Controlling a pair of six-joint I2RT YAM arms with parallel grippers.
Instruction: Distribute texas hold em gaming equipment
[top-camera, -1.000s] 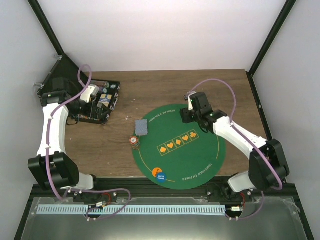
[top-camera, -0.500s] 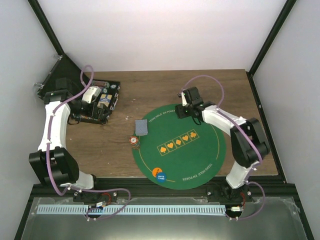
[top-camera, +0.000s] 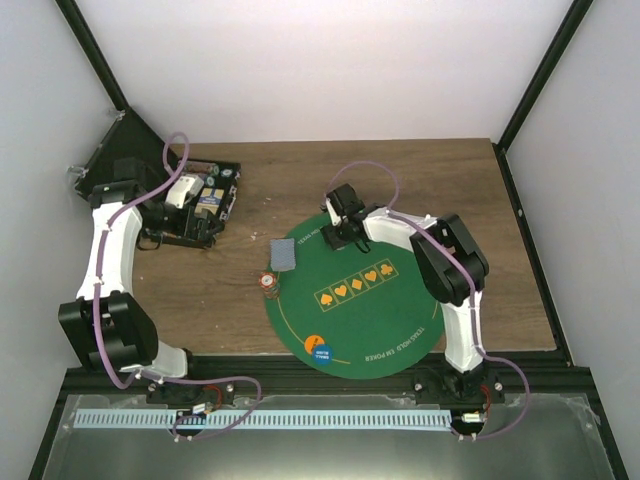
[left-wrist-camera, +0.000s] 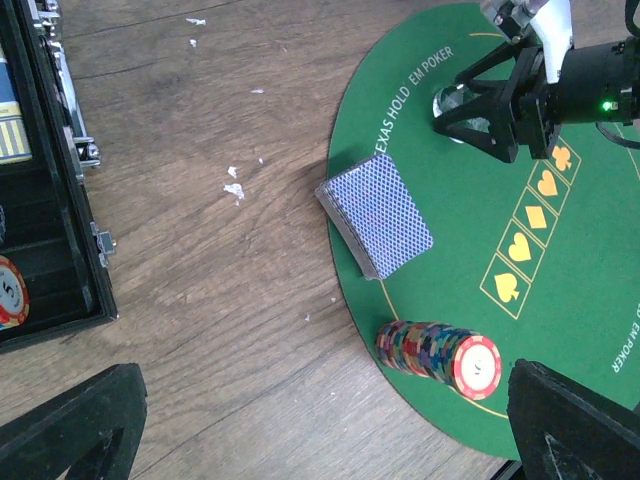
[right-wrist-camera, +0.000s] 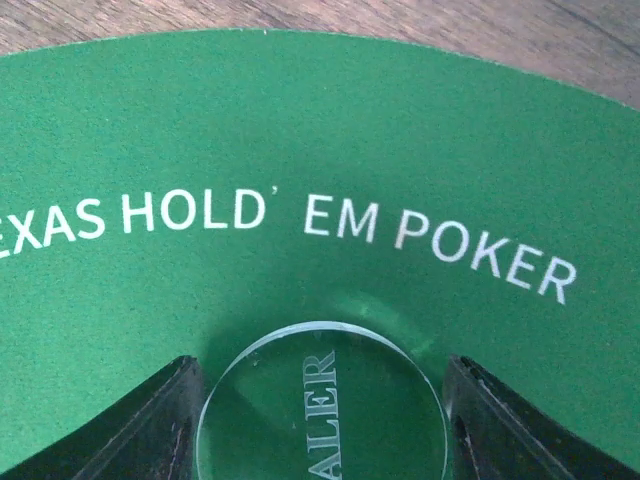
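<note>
The dealer button (right-wrist-camera: 320, 410) is low over empty mat and would lie flat beside the lettering, so my right gripper needs to let go of it.
A round green poker mat (top-camera: 400, 310) lies on the wooden table. The grey-blue deck of cards (top-camera: 284, 254) (left-wrist-camera: 378, 213) rests on its left edge. An upright stack of chips (top-camera: 268, 283) (left-wrist-camera: 435, 352) lies just below the deck. My right gripper (top-camera: 338, 232) (right-wrist-camera: 320, 420) hovers low over the mat's far left part. It is shut on a clear round dealer button (right-wrist-camera: 320, 410) (left-wrist-camera: 450, 100), one finger at each side. An orange and a blue token (top-camera: 319, 349) sit at the mat's near edge. My left gripper (top-camera: 205, 215) (left-wrist-camera: 330, 440) is open and empty by the case.
An open black case (top-camera: 190, 205) (left-wrist-camera: 40, 200) stands at the back left and holds a red-and-white chip (left-wrist-camera: 8, 292) and other items. Small white crumbs (left-wrist-camera: 235, 185) dot the wood between case and mat. Black frame posts border the table.
My right gripper has swept left along the mat's far edge with the clear button in its fingers. The left arm has stayed put.
</note>
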